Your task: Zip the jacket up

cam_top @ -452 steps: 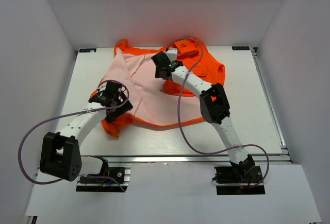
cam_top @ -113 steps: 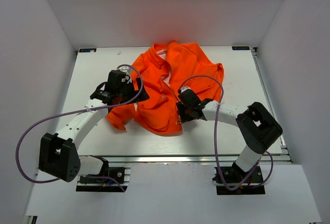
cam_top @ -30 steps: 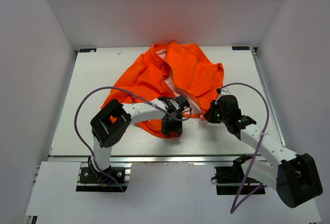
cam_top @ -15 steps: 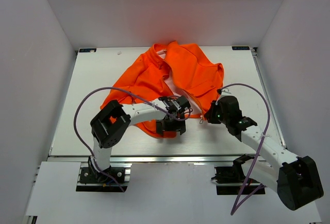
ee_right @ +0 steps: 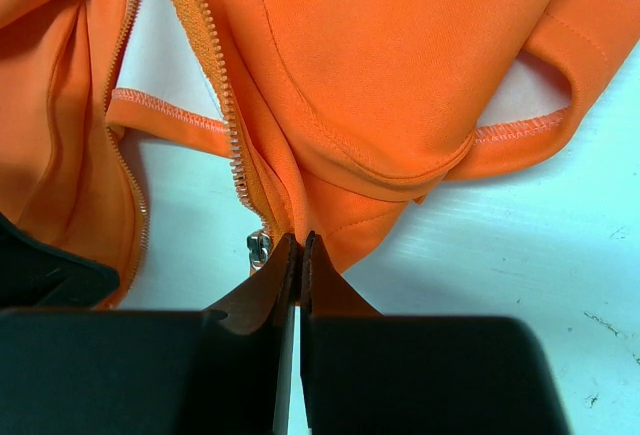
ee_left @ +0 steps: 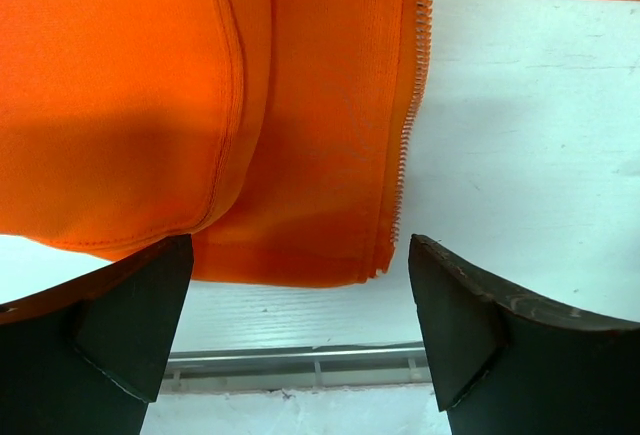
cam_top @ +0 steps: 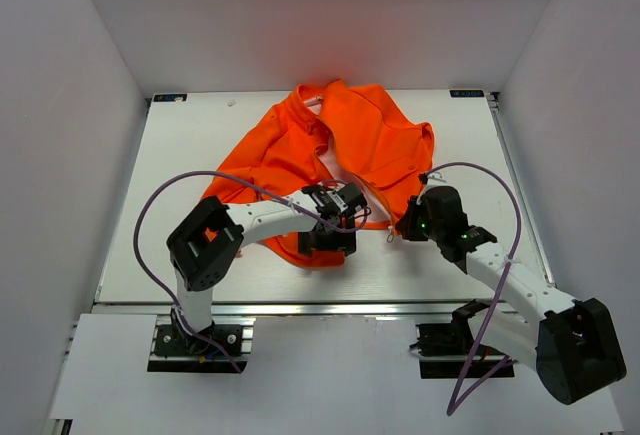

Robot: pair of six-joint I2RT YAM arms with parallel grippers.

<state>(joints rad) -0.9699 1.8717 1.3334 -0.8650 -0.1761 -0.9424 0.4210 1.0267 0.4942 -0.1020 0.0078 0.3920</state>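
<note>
My left gripper reaches the jacket's lower hem [ee_left: 352, 267] next and grabs it beside the zipper teeth [ee_left: 405, 155], because the jacket's front still lies open and its two sides need to be brought together.
The orange jacket [cam_top: 345, 145] lies crumpled on the white table, its front unzipped. My left gripper [cam_top: 331, 242] hovers over the lower hem of the left front panel. In the left wrist view its fingers [ee_left: 130, 325] stand wide open with nothing between them, and the hem and zipper teeth [ee_left: 405, 155] lie just beyond. My right gripper [ee_right: 298, 247] is shut on the bottom corner of the other front panel of the jacket [ee_right: 400, 75]. The metal zipper slider [ee_right: 259, 249] sits just left of its tips and shows in the top view as the slider [cam_top: 388, 236].
The table's front edge with its aluminium rail [cam_top: 330, 307] runs close below the jacket's hem, and the rail [ee_left: 300, 360] shows between the left fingers. White walls enclose the table on three sides. Purple cables loop from both arms.
My left gripper has opened wide and let go of the jacket's lower hem, drawing back slightly. The right gripper has stayed shut on its corner.
</note>
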